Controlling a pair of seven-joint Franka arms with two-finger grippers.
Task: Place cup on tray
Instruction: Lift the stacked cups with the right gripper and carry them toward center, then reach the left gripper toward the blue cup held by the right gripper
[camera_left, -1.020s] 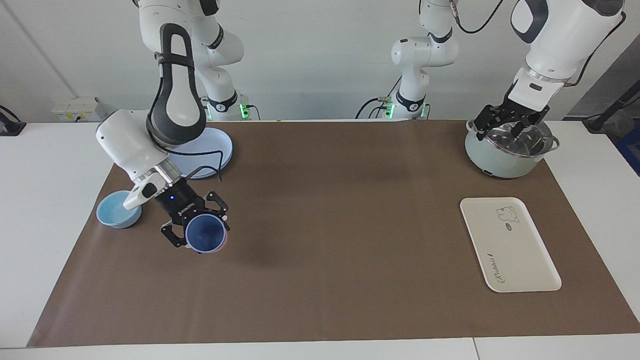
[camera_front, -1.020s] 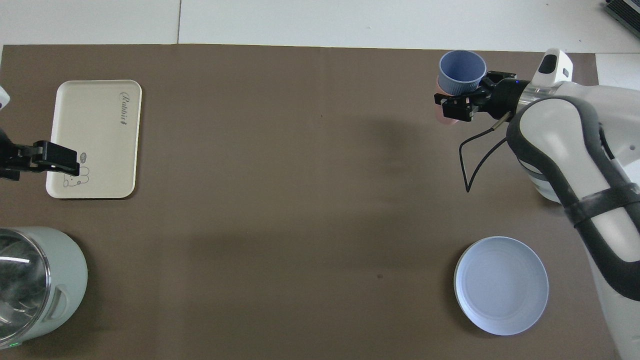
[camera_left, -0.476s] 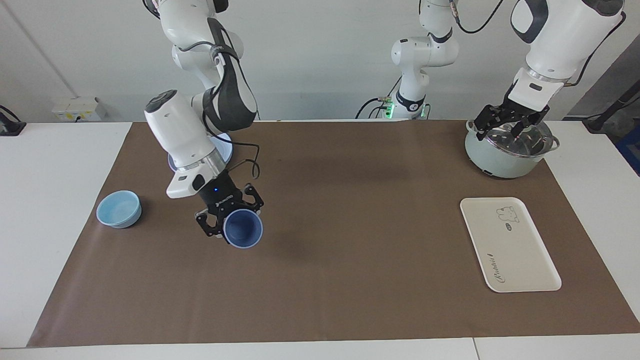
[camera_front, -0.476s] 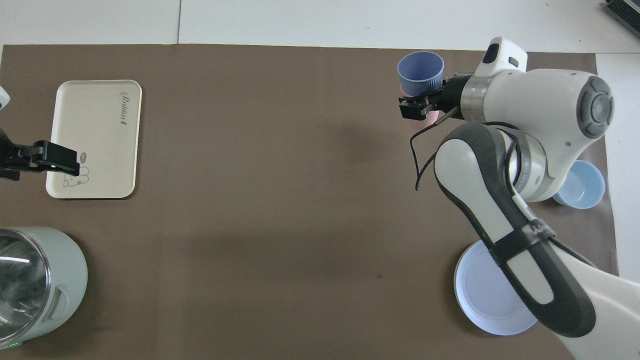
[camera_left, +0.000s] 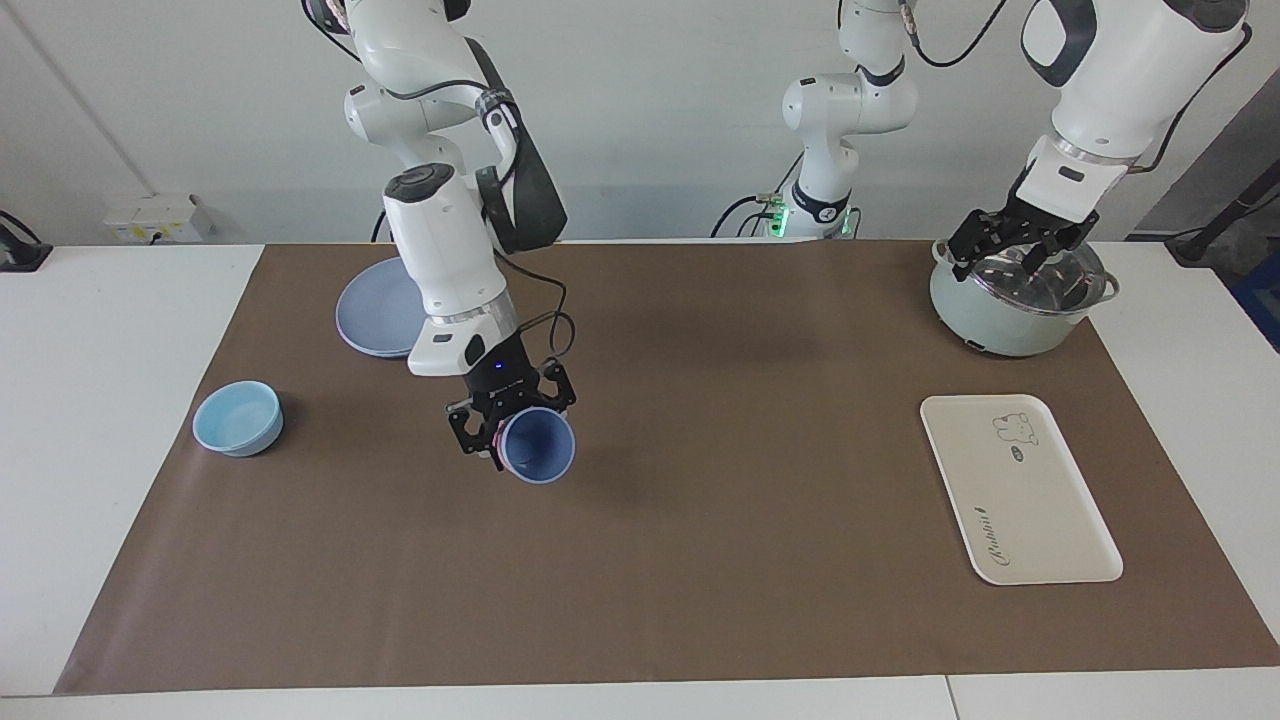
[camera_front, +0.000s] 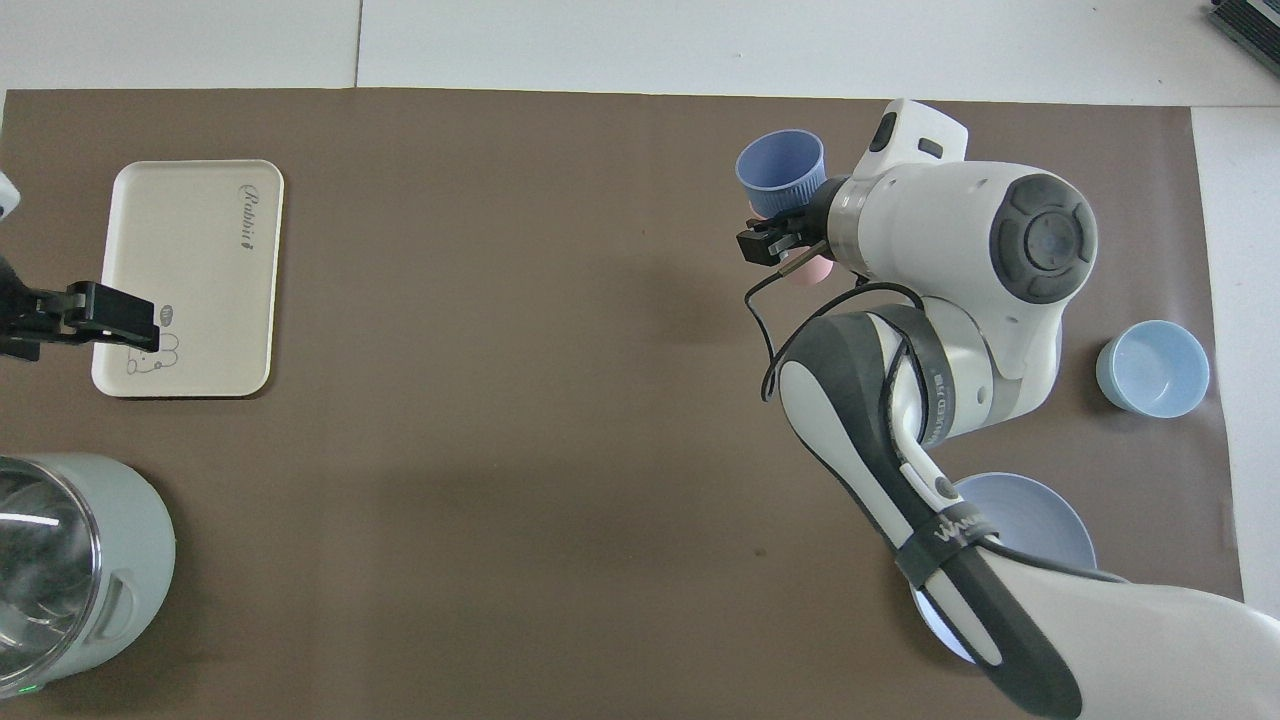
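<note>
My left gripper needs to grab the periwinkle-blue cup by its rim end, because the salmon-pink tumbler (camera_front: 812, 268) and my right gripper crowd the cup's lower part.
My right gripper (camera_left: 508, 437) (camera_front: 792, 228) is shut on the periwinkle-blue cup (camera_left: 538, 447) (camera_front: 780, 172) and holds it tilted in the air, mouth outward, over the brown mat toward the right arm's end. A sliver of salmon-pink (camera_front: 808, 270) shows under the gripper, against the cup. The cream-white tray (camera_left: 1020, 490) (camera_front: 190, 275) with the rabbit drawing lies flat toward the left arm's end, with nothing on it. My left gripper (camera_left: 1015, 245) waits open in the air above the tray's end nearest the pot.
A pale-green pot (camera_left: 1010, 310) (camera_front: 70, 570) with a glass lid stands nearer to the robots than the tray. A light-blue bowl (camera_left: 238, 418) (camera_front: 1152, 367) and a round blue plate (camera_left: 370, 315) (camera_front: 1040, 510) sit at the right arm's end.
The right arm has swung the cup from beside the bowl toward the middle of the mat, uncovering the bowl. The left arm has not moved.
</note>
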